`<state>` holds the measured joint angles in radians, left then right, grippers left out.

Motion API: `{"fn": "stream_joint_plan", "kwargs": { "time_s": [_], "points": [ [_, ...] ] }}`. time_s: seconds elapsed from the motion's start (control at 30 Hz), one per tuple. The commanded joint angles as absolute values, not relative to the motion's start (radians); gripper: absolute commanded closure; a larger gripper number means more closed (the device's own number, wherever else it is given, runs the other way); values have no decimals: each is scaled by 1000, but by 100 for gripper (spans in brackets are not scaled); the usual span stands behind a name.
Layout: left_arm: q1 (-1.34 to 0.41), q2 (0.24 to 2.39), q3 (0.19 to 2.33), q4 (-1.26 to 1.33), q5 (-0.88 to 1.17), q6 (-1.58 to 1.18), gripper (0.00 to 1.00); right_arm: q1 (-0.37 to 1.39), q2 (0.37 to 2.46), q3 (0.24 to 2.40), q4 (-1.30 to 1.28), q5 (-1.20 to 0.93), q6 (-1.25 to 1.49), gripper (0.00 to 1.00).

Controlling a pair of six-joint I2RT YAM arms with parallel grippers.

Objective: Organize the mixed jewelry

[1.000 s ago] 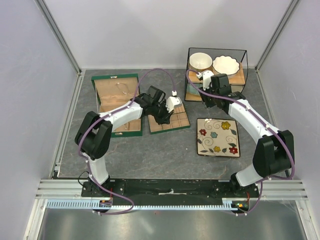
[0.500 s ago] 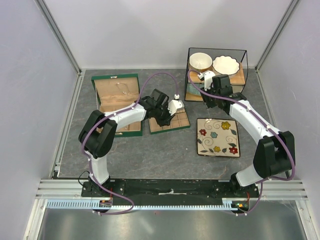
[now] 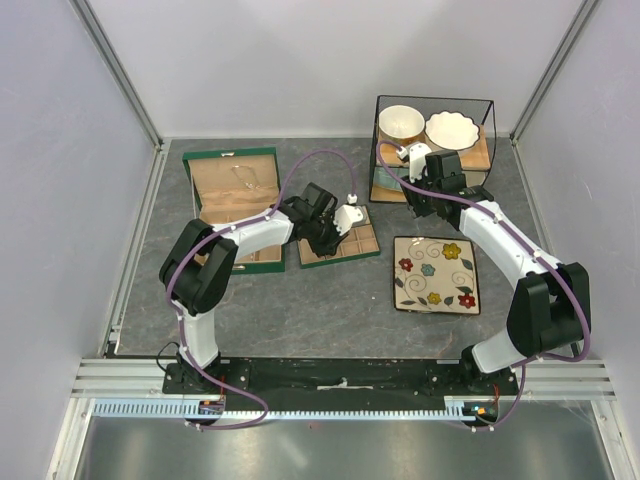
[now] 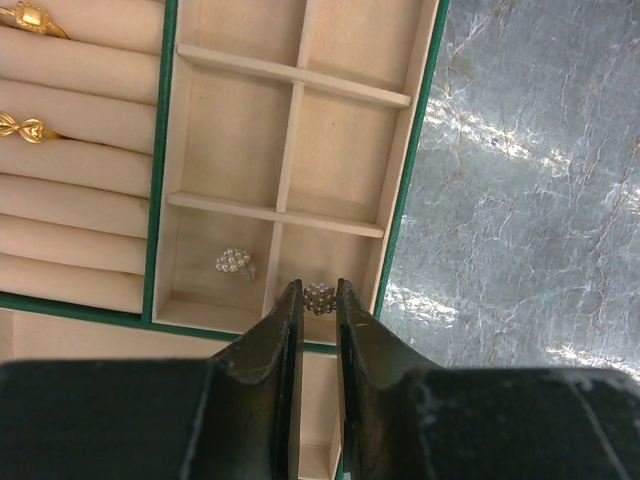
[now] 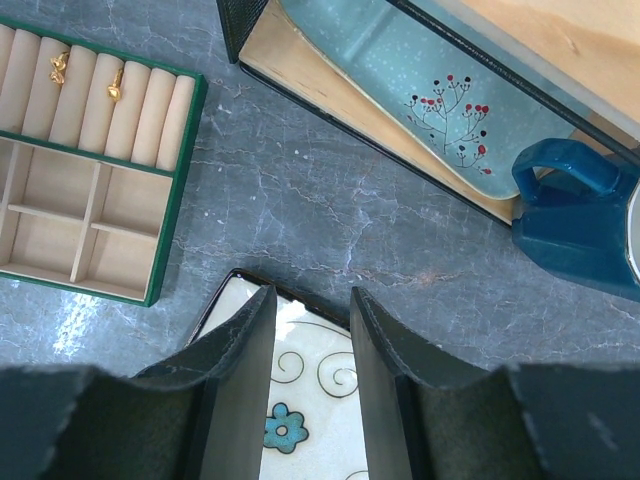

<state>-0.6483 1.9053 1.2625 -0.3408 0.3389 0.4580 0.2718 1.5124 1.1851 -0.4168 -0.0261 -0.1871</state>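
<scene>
My left gripper now releases the pearl-cluster earring (image 4: 319,299), since it hangs inside the sides of the tan tray's near section and would land inside.
My left gripper (image 4: 318,288) is shut on a small pearl-cluster earring (image 4: 319,299), held just above a near compartment of the tan tray (image 4: 230,130). A matching pearl cluster (image 4: 233,262) lies in the compartment beside it. Two gold pieces (image 4: 22,127) sit in the ring rolls. In the top view the left gripper (image 3: 323,237) is over the tray (image 3: 362,240), next to the green jewelry box (image 3: 215,160), which has a fine chain (image 3: 243,178) in its lid. My right gripper (image 5: 312,295) is open and empty above the floral plate (image 5: 300,400).
A black wire rack (image 3: 483,102) at the back right holds two bowls, a blue speckled plate (image 5: 400,70) and a blue mug (image 5: 575,215). The floral plate (image 3: 436,274) lies right of the tray. Side walls enclose the table.
My left arm has shifted a little over the tray, its elbow swinging right. The right arm has hardly moved.
</scene>
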Motion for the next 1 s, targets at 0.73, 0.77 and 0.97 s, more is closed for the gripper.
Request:
{"fn": "stream_joint_plan", "kwargs": {
  "time_s": [0.73, 0.77, 0.97],
  "points": [
    [-658, 1887, 1262, -327, 327, 492, 53, 267, 1488, 1177, -390, -41, -179, 56],
    [-657, 1879, 1262, -327, 327, 492, 53, 268, 1488, 1177, -391, -43, -179, 56],
    [-658, 1844, 1287, -363, 339, 492, 52, 267, 1488, 1178, -390, -44, -178, 56]
  ]
}}
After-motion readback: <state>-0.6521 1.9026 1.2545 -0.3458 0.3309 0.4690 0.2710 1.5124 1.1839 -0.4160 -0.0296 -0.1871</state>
